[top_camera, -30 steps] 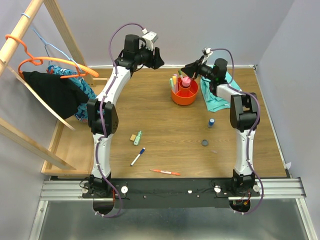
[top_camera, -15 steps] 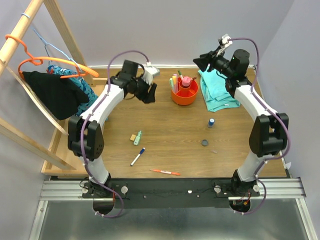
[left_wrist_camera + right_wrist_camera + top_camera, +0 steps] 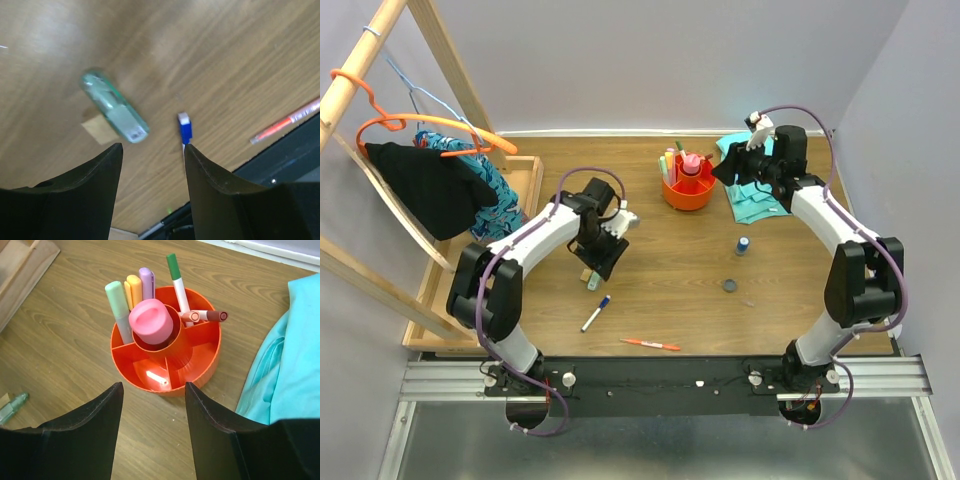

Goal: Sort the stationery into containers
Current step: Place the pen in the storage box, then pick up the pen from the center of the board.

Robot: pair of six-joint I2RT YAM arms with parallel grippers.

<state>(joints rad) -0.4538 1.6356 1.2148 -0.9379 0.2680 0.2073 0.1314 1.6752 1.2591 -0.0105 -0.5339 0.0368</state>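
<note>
I should reach the blue-capped pen with my left gripper and grab it across its blue cap (image 3: 605,302), so the white body of the pen stays free to go into the orange tub (image 3: 688,186).
The orange tub (image 3: 688,186) (image 3: 200,375) stands at the back of the table. A pink glue bottle (image 3: 151,321) sits in its central cup, with pastel highlighters (image 3: 131,292) and capped markers (image 3: 176,279) in the outer compartments. My right gripper (image 3: 724,172) (image 3: 152,389) hangs open and empty just right of the tub. My left gripper (image 3: 601,262) (image 3: 152,150) is open and empty over a green bottle (image 3: 594,279) (image 3: 114,107) and a tan eraser (image 3: 96,131). Still lying on the table are a blue-capped pen (image 3: 596,313) (image 3: 185,128), a red pen (image 3: 651,344) (image 3: 287,121), a blue-capped bottle (image 3: 743,245) and a dark disc (image 3: 729,285).
A teal cloth (image 3: 762,198) (image 3: 292,355) lies right of the tub, under my right arm. A wooden tray (image 3: 527,178) and a wooden rack with an orange hanger and clothes (image 3: 430,175) fill the left side.
My left arm swung from the back of the table down and toward me, to the green bottle. My right arm lifted off the tub, swung right, then came back beside it.
</note>
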